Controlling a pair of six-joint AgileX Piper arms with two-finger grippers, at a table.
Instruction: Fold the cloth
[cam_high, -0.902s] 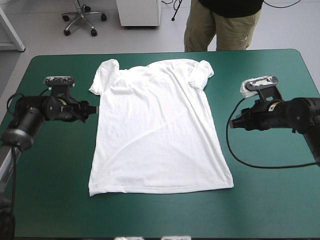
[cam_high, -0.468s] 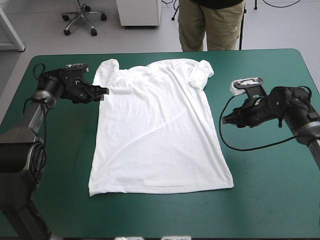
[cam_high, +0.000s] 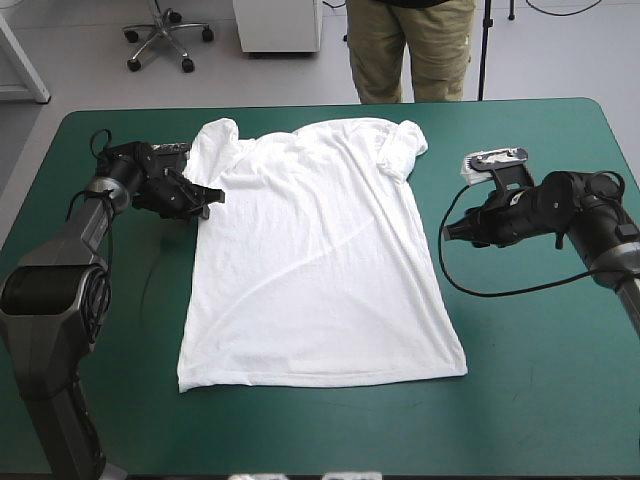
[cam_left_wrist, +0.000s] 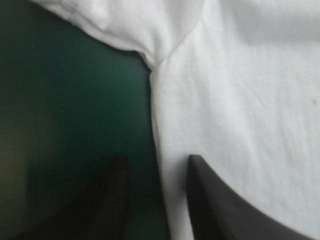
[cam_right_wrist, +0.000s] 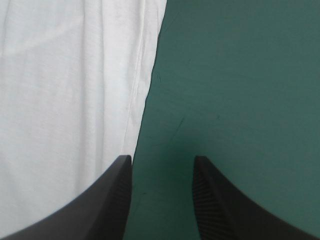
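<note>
The robot's right gripper next needs to grab the T-shirt's side edge at its armpit (cam_high: 410, 190) to fold the T-shirt's body over between collar and hem (cam_high: 325, 381).
The white T-shirt (cam_high: 320, 250) lies spread flat on the teal-green cover, collar toward the far edge and hem toward the near edge. My left gripper (cam_high: 211, 195) is open at the shirt's left side seam, just below the sleeve. In the left wrist view that gripper (cam_left_wrist: 157, 170) straddles the seam, one finger (cam_left_wrist: 112, 200) over the cover and the other over the T-shirt (cam_left_wrist: 240, 100). My right gripper (cam_high: 447, 231) is open beside the shirt's right edge. In the right wrist view that gripper (cam_right_wrist: 162, 165) has one finger (cam_right_wrist: 112, 200) at the edge of the T-shirt (cam_right_wrist: 70, 90).
Bare teal-green cover (cam_high: 540, 400) shows on every side of the shirt, widest at the left and at the right. The far sleeve on the right side is bunched up (cam_high: 405, 145).
My left arm swung toward the far left sleeve, then eased in until its fingers reached the shirt's side seam. My right gripper crept slightly closer to the right edge.
</note>
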